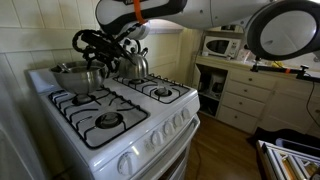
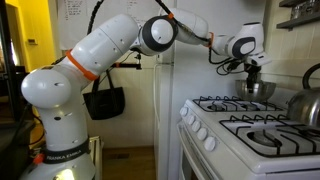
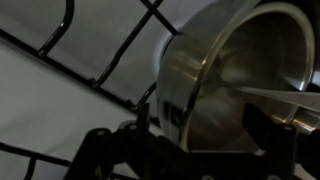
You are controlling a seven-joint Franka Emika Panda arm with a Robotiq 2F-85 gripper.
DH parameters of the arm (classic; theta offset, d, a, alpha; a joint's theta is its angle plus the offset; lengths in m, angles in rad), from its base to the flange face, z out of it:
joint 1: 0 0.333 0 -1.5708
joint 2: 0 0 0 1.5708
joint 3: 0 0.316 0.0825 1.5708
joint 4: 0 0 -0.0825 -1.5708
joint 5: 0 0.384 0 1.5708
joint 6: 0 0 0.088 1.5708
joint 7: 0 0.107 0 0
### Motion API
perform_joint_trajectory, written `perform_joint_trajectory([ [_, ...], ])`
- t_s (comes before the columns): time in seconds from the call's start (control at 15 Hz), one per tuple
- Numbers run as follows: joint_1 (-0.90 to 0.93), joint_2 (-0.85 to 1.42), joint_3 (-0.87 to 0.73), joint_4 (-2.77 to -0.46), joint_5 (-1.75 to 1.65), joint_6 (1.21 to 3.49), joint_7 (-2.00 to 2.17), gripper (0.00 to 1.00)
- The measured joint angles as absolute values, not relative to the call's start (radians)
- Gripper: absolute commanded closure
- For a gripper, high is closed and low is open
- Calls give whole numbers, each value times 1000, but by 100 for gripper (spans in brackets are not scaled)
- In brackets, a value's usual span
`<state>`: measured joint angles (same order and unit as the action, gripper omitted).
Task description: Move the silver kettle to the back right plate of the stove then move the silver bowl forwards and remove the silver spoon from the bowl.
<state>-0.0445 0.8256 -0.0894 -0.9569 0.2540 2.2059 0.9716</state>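
Note:
The gripper grabs the rim of the silver bowl [image 1: 78, 76] next, one finger inside and one outside the bowl's side, to move the bowl forwards with the spoon inside.
The silver bowl [image 1: 78, 76] stands on the back left grate of the white stove [image 1: 150, 125]. It also shows in the other exterior view, the silver bowl [image 2: 261, 89]. The silver kettle [image 1: 134, 63] sits on the back right plate, beside the bowl; only the kettle's side [image 2: 306, 106] shows at the frame edge. My gripper [image 1: 102, 47] hangs over the bowl's rim. In the wrist view my gripper [image 3: 205, 130] is open, one dark finger outside the bowl [image 3: 200, 70] wall and one inside. The silver spoon [image 3: 285, 96] lies inside, its handle pointing out.
The two front burners [image 1: 106, 121] carry nothing. A microwave [image 1: 222, 45] sits on white drawers [image 1: 245, 95] beside the stove. A black bag [image 2: 105, 101] hangs behind the robot base. The wall stands close behind the bowl and kettle.

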Motion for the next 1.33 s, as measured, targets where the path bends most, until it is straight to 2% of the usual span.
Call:
perform_joint_trajectory([
  [0.13,-49,838,-89,-942,253,2198,972,49],
  [0.6,-60,853,-97,-920,253,2170,972,100],
  [0.8,-60,858,-100,-919,253,2158,971,96],
  [1.33,-65,832,-133,-935,231,2156,886,96],
])
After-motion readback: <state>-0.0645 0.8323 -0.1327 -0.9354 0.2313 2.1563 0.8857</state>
